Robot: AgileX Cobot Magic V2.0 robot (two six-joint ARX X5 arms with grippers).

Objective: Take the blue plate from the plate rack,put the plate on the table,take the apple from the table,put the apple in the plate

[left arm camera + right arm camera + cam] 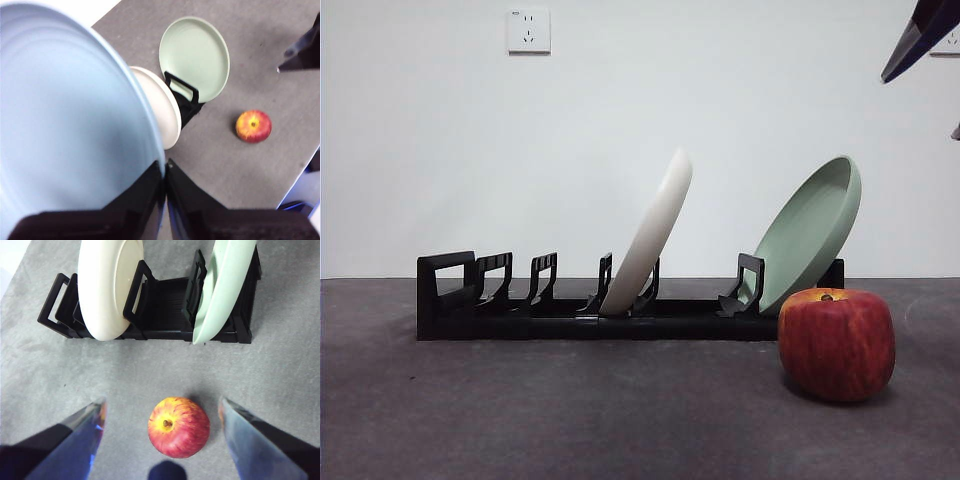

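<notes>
The red apple's top (pixel 831 295) slopes in toward its stem, so my right gripper should grab the red apple by its steep facing sides.
My left gripper (pixel 165 167) is shut on the rim of the blue plate (pixel 65 125) and holds it high above the plate rack (pixel 182 102); the plate does not show in the front view. The black plate rack (pixel 520 315) stands on the dark grey table (pixel 570 410). The red apple (pixel 836 343) sits on the table in front of the rack's right end, and shows in the left wrist view (pixel 253 126). My right gripper (pixel 162 401) is open and hangs above the apple (pixel 178 427), one jaw on each side, not touching it.
A cream-white plate (pixel 650 235) leans in the rack's middle slot and a pale green plate (pixel 810 235) in its right end. A dark arm tip (pixel 920 40) shows at the front view's top right corner. The table's edge (pixel 300 170) is near the apple.
</notes>
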